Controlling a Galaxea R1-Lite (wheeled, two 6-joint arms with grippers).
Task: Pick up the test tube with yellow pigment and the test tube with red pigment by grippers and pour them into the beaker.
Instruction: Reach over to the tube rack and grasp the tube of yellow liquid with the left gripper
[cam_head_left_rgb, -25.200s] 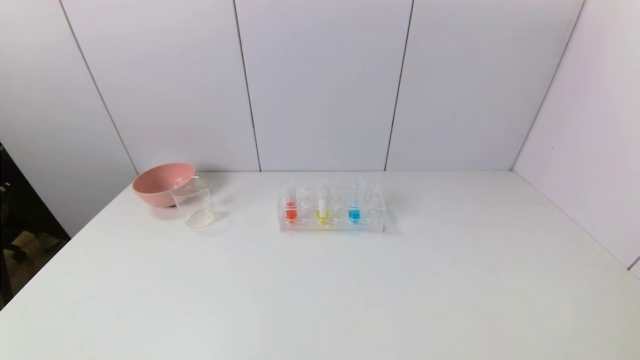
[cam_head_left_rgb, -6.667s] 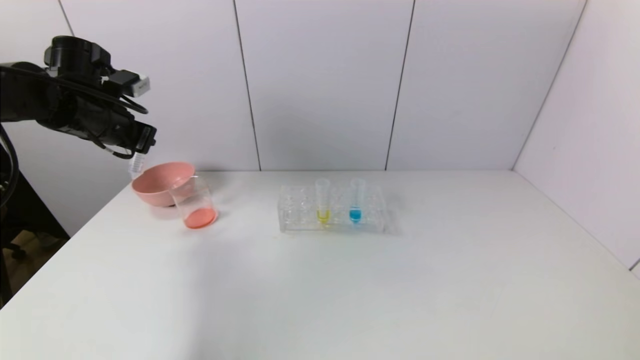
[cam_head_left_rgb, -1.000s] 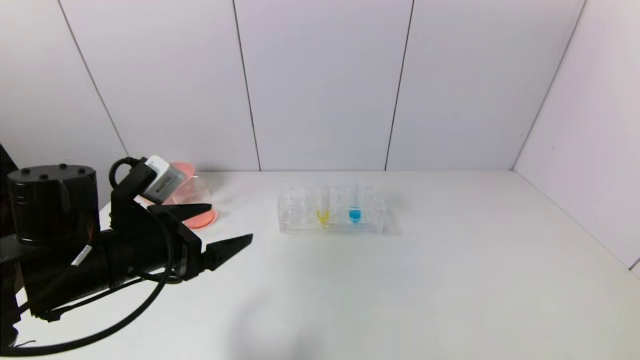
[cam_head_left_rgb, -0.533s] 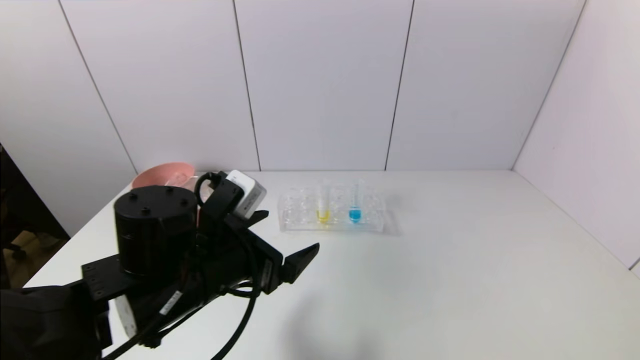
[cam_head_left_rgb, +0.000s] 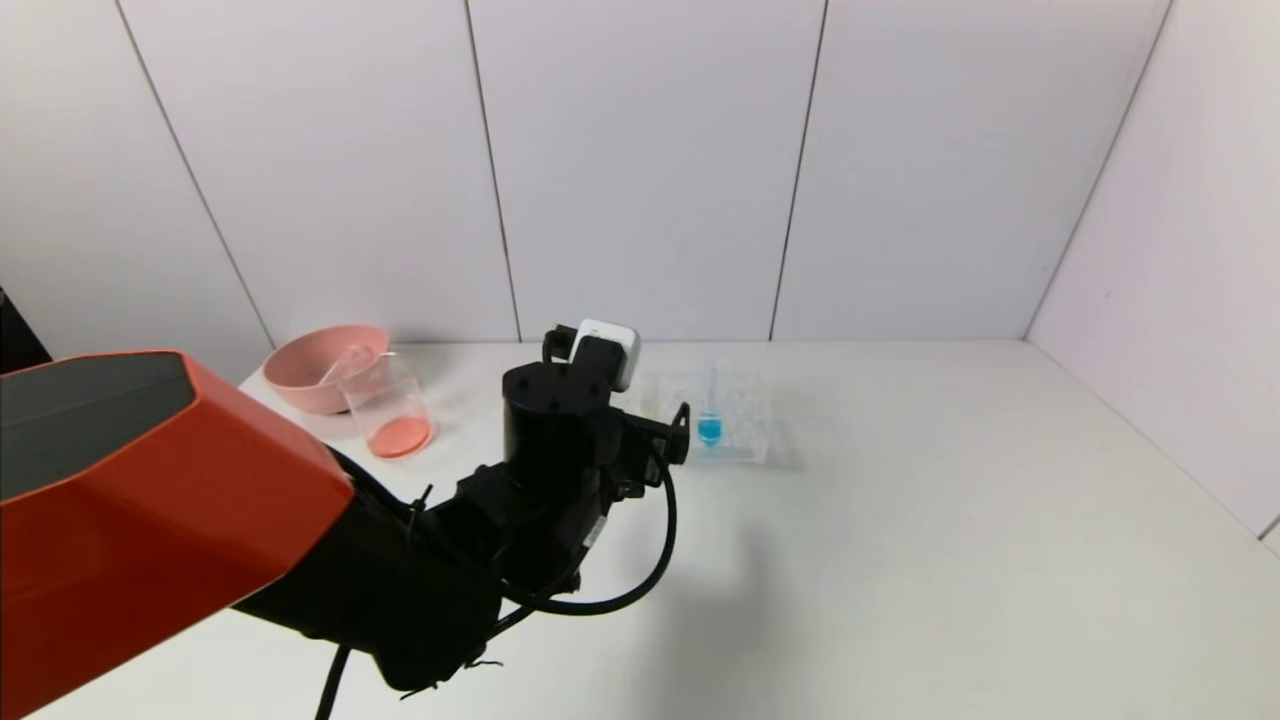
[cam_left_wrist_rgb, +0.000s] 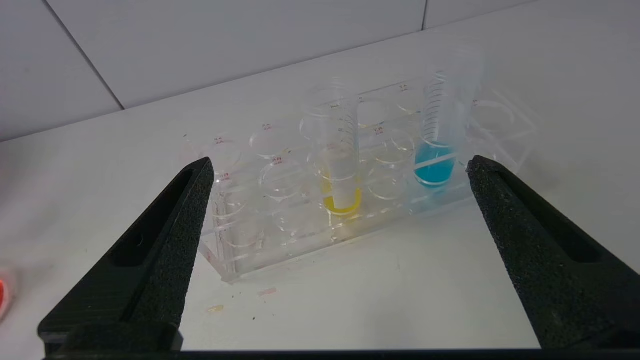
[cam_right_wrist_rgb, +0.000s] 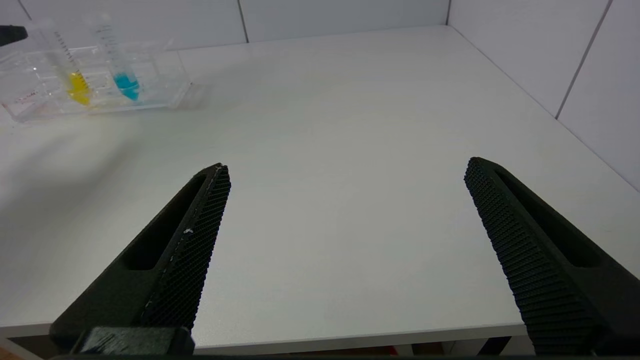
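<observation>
My left gripper grabs the yellow test tube by its upper end near the test tube's rim (cam_left_wrist_rgb: 333, 108) next, since the rack closes around the test tube's lower half.
The test tube with yellow pigment (cam_left_wrist_rgb: 341, 165) stands upright in the clear rack (cam_left_wrist_rgb: 260, 250); the left arm hides it in the head view. My left gripper (cam_left_wrist_rgb: 340, 164) (cam_head_left_rgb: 662, 432) is open and empty, just in front of the rack, its jaws spread wide either side of the yellow tube and apart from it. The beaker (cam_head_left_rgb: 388, 410) at the left holds red-orange liquid. A clear empty tube (cam_head_left_rgb: 338, 366) lies in the pink bowl (cam_head_left_rgb: 300, 372). My right gripper (cam_right_wrist_rgb: 346, 166) is open and empty, low at the table's front edge, outside the head view.
A tube with blue liquid (cam_head_left_rgb: 709, 425) (cam_left_wrist_rgb: 436, 145) stands in the rack to the right of the yellow one. The rack also shows far off in the right wrist view (cam_right_wrist_rgb: 150, 97). Small coloured spots mark the table (cam_left_wrist_rgb: 320, 310) before the rack. Walls close in behind and on the right.
My left arm has swung right and forward, from beside the beaker to the rack, gripper open all the way. The beaker and bowl are uncovered again; the yellow tube is now hidden in the head view.
</observation>
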